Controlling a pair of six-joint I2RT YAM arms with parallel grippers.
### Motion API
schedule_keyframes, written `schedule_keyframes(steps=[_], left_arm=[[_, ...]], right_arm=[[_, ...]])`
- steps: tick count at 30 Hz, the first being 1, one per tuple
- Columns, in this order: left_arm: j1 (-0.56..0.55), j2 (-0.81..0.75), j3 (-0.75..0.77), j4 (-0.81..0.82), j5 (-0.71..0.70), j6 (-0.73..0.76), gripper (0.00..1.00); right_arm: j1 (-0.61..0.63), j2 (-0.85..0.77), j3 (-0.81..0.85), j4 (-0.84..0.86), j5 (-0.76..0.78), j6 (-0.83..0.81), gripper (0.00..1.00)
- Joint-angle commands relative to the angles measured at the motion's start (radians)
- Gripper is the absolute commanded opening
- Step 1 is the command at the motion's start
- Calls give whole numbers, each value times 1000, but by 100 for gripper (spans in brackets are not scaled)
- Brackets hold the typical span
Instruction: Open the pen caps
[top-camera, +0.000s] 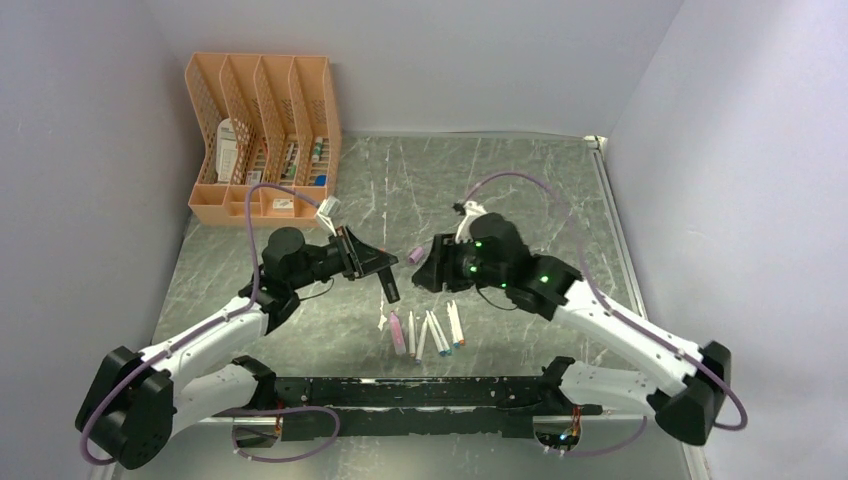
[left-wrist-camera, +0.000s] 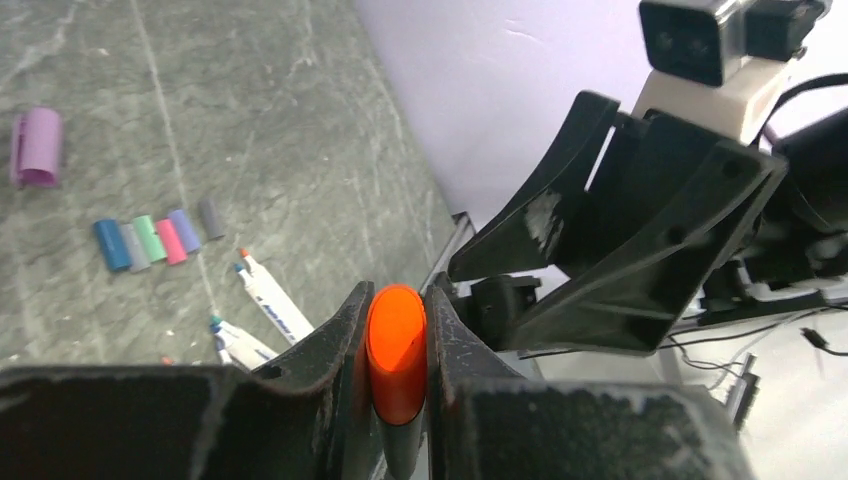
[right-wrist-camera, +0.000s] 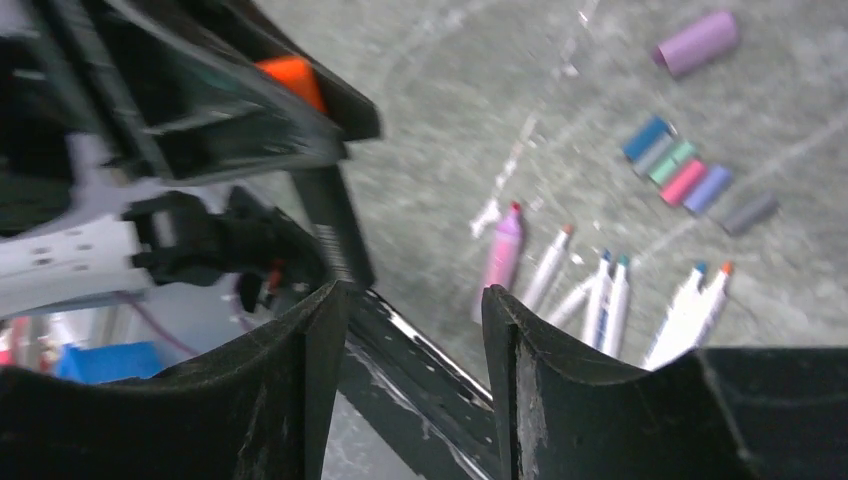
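The dark marker will be grabbed by its body (left-wrist-camera: 402, 449) next with my right gripper to open it, and the orange cap (left-wrist-camera: 397, 350) is left to my left gripper.
My left gripper (left-wrist-camera: 397, 297) is shut on a dark marker, its fingers pressed on the chunky orange cap (left-wrist-camera: 397, 350). The dark barrel (top-camera: 390, 289) hangs below the jaws. Facing it a little to the right, my right gripper (right-wrist-camera: 413, 300) stands open with nothing between its fingers; in the top view this right gripper (top-camera: 428, 272) hovers above the table. A pale purple cap (right-wrist-camera: 697, 42) lies loose on the table. Several small caps (right-wrist-camera: 685, 175), blue, teal, pink and grey, lie in a row. Several uncapped white pens (top-camera: 436, 332) lie near the front.
A pink marker (top-camera: 396, 327) lies left of the white pens. An orange file rack (top-camera: 262, 135) stands at the back left. A black rail (top-camera: 420, 392) runs along the near edge between the arm bases. Walls close in the table on three sides.
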Motion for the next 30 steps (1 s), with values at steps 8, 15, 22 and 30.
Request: schedule_keyframes(steps=[8,15,22,30], left_arm=[[3,56,-92,507,97,-223,7],[-20,88,-125,665,100,-281,7],[-80,144,-148,818,65,-327,7],[-112,191,-166,955,14,-364,11]], right_arm=[[-112,-50,-127,369,-408,20,52],[-144,-22,-187,596,-568,112,52],[-146,51,-222,788,-632,202,50],[-146,101,-259,892,-672,247,6]])
